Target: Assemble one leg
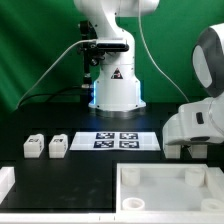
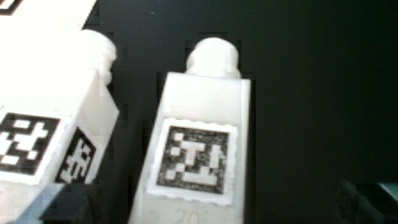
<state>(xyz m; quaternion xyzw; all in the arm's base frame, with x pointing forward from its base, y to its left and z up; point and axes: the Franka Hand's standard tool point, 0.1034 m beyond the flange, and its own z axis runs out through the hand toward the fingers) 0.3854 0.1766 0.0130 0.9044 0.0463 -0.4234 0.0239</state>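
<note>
My gripper's fingers are on either side of the white leg, below its tag, so my gripper closes on the leg next.
In the wrist view two legs lie side by side on the black table, each a white block with a rounded peg end and a black-and-white tag. One leg lies between my dark fingertips. The other leg lies just beside it. My gripper is open, close above the nearer leg, holding nothing. In the exterior view my gripper hangs low at the right, and the white ends of the two legs show below it. Two more legs lie flat at the exterior view's left, far from the gripper.
The marker board lies flat in the middle. The large white panel with raised corner sockets lies at the front right. A white part shows at the front left edge. The robot base stands behind.
</note>
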